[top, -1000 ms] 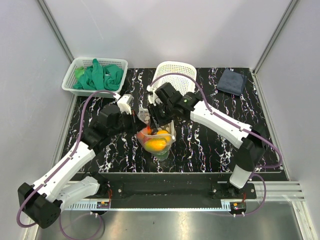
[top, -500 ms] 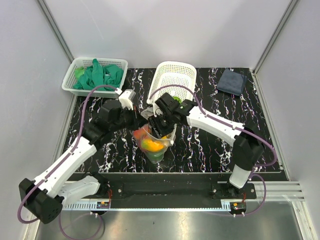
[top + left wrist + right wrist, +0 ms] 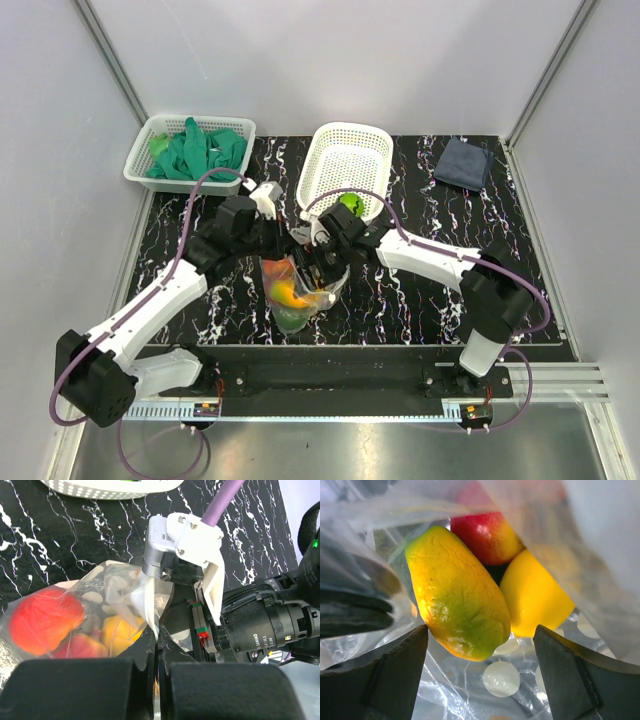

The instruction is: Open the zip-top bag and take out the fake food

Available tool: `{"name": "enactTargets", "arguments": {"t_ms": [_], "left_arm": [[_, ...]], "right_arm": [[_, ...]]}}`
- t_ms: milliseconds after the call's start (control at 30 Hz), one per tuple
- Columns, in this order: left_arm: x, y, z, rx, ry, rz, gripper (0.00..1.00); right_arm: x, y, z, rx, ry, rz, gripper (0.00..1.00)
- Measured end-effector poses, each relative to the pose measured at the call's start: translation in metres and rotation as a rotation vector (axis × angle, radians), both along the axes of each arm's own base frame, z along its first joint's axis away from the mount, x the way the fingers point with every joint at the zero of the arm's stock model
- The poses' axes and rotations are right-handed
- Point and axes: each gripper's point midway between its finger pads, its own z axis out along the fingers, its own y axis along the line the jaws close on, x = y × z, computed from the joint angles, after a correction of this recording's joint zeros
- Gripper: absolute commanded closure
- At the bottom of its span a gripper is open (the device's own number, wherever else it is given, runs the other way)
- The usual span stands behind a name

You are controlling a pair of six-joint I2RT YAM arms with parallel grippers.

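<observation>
My right gripper will next grip the yellow-green fruit (image 3: 457, 595) by its near end (image 3: 478, 632), with fingers across its sides, to take it out lengthwise through the bag's opening.
The zip-top bag (image 3: 298, 288) stands on the black table, holding fake food. My left gripper (image 3: 158, 638) is shut on the bag's upper edge (image 3: 150, 611) and holds it up. My right gripper (image 3: 480, 666) is inside the bag's mouth, open wide. Between its fingers (image 3: 395, 677) lies the lower end of a yellow-green fruit (image 3: 457, 595), not clamped. Behind it sit a red fruit (image 3: 487, 534) and a yellow fruit (image 3: 535, 594). In the left wrist view a red fruit (image 3: 46, 621) shows through the plastic. One green piece (image 3: 350, 203) lies in the white basket (image 3: 345, 150).
A white basket with a green cloth (image 3: 195, 150) stands at the back left. A dark folded cloth (image 3: 463, 162) lies at the back right. Both arms meet over the bag, close together, near the table's middle.
My right gripper has come down from the white basket into the bag's mouth and has opened wide. The bag has shifted slightly left and nearer, and my left gripper slightly right and farther away.
</observation>
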Motion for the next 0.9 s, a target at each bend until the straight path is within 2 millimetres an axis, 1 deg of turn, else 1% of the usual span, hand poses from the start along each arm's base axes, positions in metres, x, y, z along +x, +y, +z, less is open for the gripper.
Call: {"name": "enactTargets", "arguments": {"t_ms": [133, 233, 267, 333, 367, 433, 500, 567, 600, 733, 767, 800, 900], "left_arm": [[0.000, 0.001, -0.009, -0.004, 0.013, 0.009, 1.00], [-0.001, 0.002, -0.014, -0.005, 0.019, 0.019, 1.00], [-0.001, 0.002, -0.015, -0.008, 0.020, 0.021, 1.00], [-0.002, 0.003, -0.017, -0.013, 0.021, 0.027, 1.00], [-0.003, 0.003, -0.017, -0.017, 0.018, 0.029, 1.00], [-0.003, 0.004, -0.016, -0.027, 0.011, 0.035, 1.00], [-0.004, 0.004, -0.014, -0.033, 0.003, 0.041, 1.00], [-0.003, 0.005, -0.012, -0.039, -0.006, 0.045, 1.00], [-0.003, 0.005, -0.011, -0.039, -0.010, 0.046, 1.00], [-0.003, 0.007, -0.007, -0.040, -0.027, 0.051, 1.00], [-0.004, 0.008, -0.006, -0.039, -0.031, 0.049, 1.00], [-0.004, 0.008, -0.005, -0.035, -0.038, 0.048, 1.00], [-0.005, 0.013, -0.004, -0.013, -0.058, 0.051, 1.00]], "right_arm": [[-0.003, 0.009, -0.007, 0.067, 0.021, -0.008, 0.07], [-0.005, 0.015, -0.012, 0.113, 0.044, -0.018, 0.11], [-0.005, 0.018, -0.013, 0.132, 0.051, -0.021, 0.21], [-0.005, 0.023, -0.013, 0.163, 0.060, -0.028, 0.29], [-0.005, 0.026, -0.012, 0.181, 0.065, -0.029, 0.30], [-0.004, 0.030, -0.009, 0.209, 0.066, -0.038, 0.44], [-0.002, 0.033, -0.007, 0.225, 0.057, -0.041, 0.55], [0.001, 0.035, -0.005, 0.237, 0.042, -0.049, 0.61], [0.002, 0.036, -0.005, 0.239, 0.038, -0.053, 0.67], [0.006, 0.035, -0.004, 0.235, 0.018, -0.065, 0.80], [0.007, 0.034, -0.004, 0.227, 0.006, -0.071, 0.82], [0.008, 0.032, -0.003, 0.217, -0.004, -0.077, 0.87], [0.009, 0.020, 0.002, 0.174, -0.042, -0.098, 0.92]]}}
